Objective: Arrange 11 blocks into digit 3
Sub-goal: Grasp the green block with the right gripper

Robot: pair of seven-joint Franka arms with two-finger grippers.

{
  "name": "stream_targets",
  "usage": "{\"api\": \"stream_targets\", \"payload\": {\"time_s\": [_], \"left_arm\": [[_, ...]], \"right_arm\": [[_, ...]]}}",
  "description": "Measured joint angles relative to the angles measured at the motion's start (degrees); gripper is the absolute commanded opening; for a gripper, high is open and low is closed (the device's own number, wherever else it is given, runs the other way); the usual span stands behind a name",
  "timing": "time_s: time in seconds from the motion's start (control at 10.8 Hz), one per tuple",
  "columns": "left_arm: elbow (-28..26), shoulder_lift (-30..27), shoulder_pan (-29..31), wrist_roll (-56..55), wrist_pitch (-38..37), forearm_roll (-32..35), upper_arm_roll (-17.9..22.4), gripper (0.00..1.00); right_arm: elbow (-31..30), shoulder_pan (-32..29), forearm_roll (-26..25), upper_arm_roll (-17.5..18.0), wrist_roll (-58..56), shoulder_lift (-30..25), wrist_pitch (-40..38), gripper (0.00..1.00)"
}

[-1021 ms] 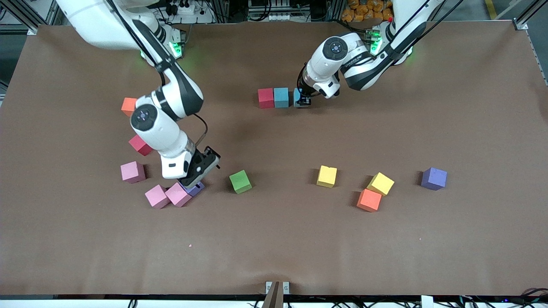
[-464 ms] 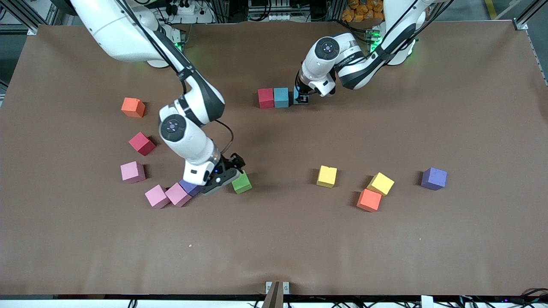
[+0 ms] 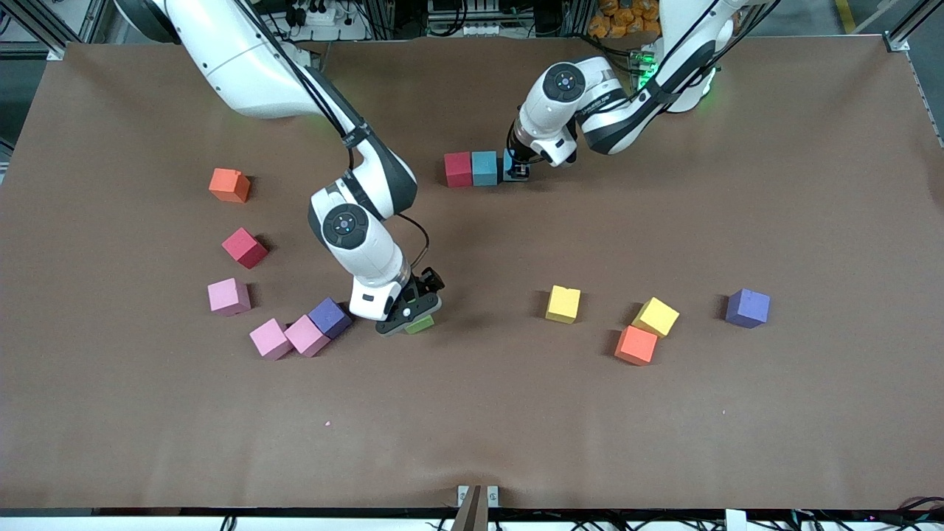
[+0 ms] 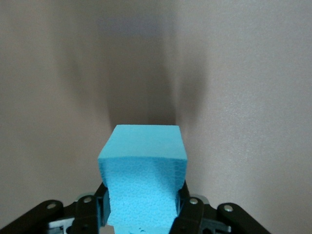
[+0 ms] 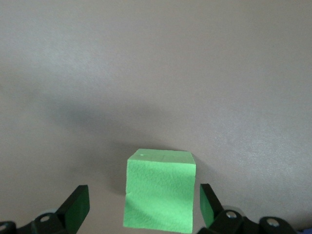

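Note:
My right gripper grabs the green block (image 3: 421, 324) by its sides next, to build the digit 3.
My left gripper (image 3: 518, 171) is shut on a cyan block (image 4: 143, 168), which shows only as a sliver in the front view (image 3: 507, 164). It holds the block low, close beside a second cyan block (image 3: 484, 168) that touches a red block (image 3: 458, 169). My right gripper (image 3: 410, 316) is open and low around the green block (image 3: 421, 324). In the right wrist view the green block (image 5: 160, 195) sits between the open fingers (image 5: 78, 209) without touching them.
A purple block (image 3: 329, 317) and two pink blocks (image 3: 306, 335) (image 3: 270, 338) lie close beside the right gripper. A third pink (image 3: 228, 296), a red (image 3: 245, 247) and an orange (image 3: 228, 185) lie toward the right arm's end. Two yellow (image 3: 563, 304) (image 3: 656, 316), an orange (image 3: 636, 344) and a purple (image 3: 747, 307) lie toward the left arm's end.
My right gripper moved from over the purple block to the green block and now straddles it. My left gripper shifted the cyan block slightly closer to the other cyan block.

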Motion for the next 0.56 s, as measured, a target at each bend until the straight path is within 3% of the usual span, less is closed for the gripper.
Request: {"api": "stream_targets", "payload": {"time_s": [0.56], "left_arm": [[0.0, 0.0, -2.0, -0.5, 0.8, 0.0, 1.6, 0.44]], "right_arm": [[0.3, 0.6, -0.1, -1.0, 0.2, 1.8, -0.1, 1.0]]}}
